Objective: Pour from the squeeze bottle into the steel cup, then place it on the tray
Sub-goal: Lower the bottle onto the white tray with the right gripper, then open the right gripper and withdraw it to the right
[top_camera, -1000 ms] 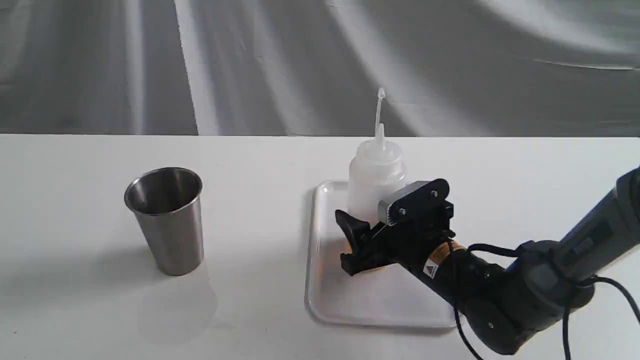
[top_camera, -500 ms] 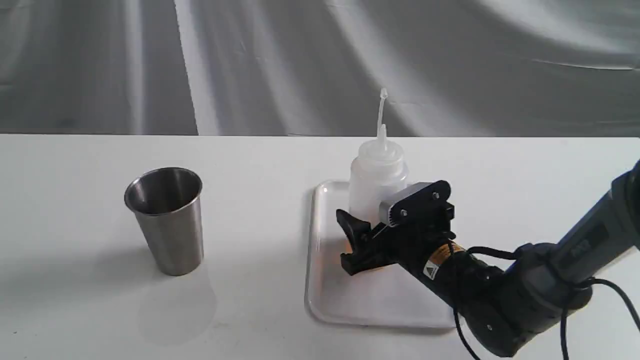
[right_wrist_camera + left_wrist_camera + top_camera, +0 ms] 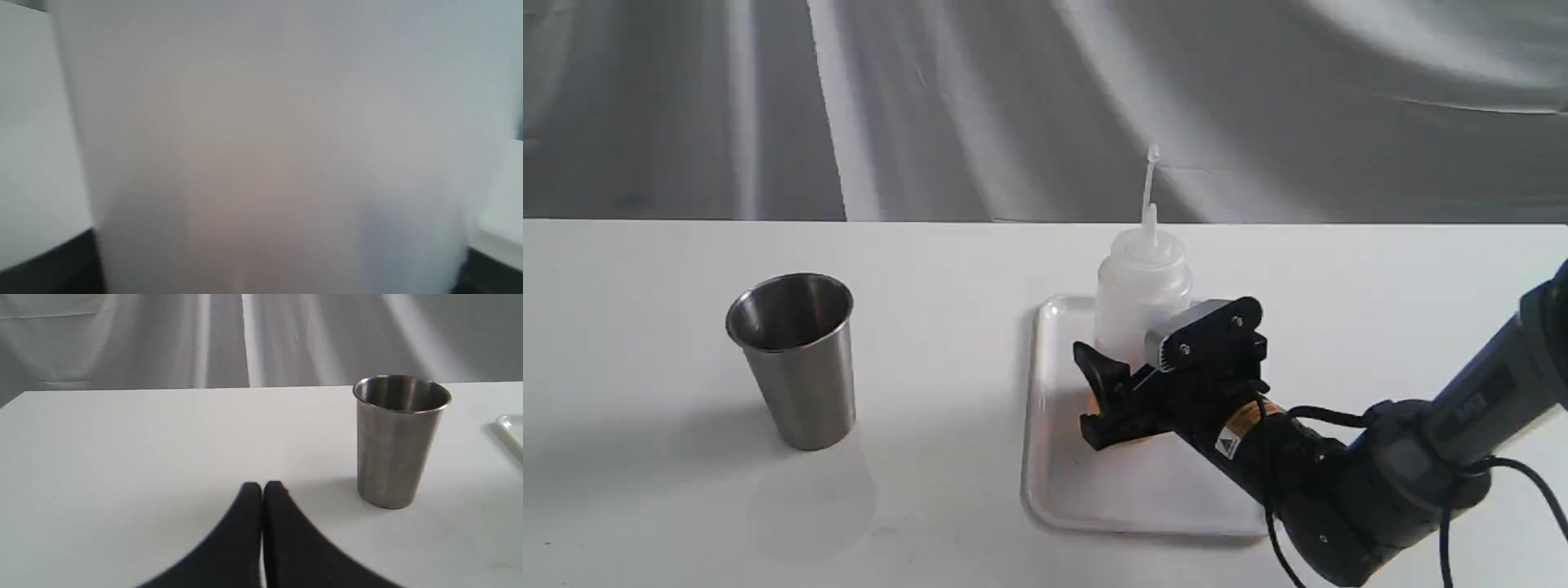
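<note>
My right gripper should open now, because the squeeze bottle is standing upright and its base is on the white tray.
The squeeze bottle stands nearly upright on the white tray, its thin nozzle pointing up and a trace of amber liquid showing low behind the black fingers. My right gripper is shut on the bottle's lower body. In the right wrist view the bottle's whitish wall fills almost everything. The steel cup stands upright on the table well left of the tray. In the left wrist view my left gripper is held well above the table, shut and empty, with the cup off to one side of it.
A white table carries everything, with a grey draped cloth behind it. The right arm and its black cable reach in from the lower right over the tray's near corner. One tray corner shows in the left wrist view.
The right gripper has hardly moved, and the bottle now leans a little more to the right. The cup and left gripper have not moved.
</note>
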{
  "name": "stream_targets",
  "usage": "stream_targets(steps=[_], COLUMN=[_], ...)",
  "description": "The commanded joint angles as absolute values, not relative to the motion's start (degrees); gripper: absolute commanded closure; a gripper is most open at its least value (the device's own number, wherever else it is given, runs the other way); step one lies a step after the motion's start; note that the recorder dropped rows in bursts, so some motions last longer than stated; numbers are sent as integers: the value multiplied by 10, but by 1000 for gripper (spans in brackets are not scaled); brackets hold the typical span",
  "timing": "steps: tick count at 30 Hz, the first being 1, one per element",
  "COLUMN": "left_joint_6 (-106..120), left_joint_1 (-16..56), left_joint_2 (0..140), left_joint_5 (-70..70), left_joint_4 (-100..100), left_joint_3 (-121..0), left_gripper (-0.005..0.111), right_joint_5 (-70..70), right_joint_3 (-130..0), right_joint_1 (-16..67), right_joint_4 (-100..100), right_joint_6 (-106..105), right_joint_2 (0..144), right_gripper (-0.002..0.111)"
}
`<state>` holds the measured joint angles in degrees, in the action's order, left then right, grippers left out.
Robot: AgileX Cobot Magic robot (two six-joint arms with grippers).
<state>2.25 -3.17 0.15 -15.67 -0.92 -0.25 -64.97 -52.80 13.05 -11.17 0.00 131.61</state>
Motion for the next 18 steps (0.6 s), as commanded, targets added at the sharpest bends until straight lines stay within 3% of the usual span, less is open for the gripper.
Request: stream_targets(steps=[1, 6, 9, 11, 18], left_joint_6=[20, 20, 20, 20, 21], left_joint_1=[-27, -27, -27, -27, -27], left_joint_2=[0, 0, 0, 0, 0], left_joint_5=[-152, -152, -152, -152, -152], left_joint_4=[-10, -10, -10, -10, -10], left_joint_3=[0, 0, 0, 0, 0], left_gripper=[107, 107, 107, 107, 107], right_joint_5=[-653, -653, -653, -653, -653], right_joint_3=[-522, -518, -518, -518, -518], right_joint_1=[126, 126, 126, 126, 126], right_joint_4=[-109, -109, -109, -109, -109], right_joint_6=[5, 18, 30, 31, 31], right_joint_2=[1316, 1316, 1316, 1316, 1316], right_gripper=[74, 30, 10, 3, 3])
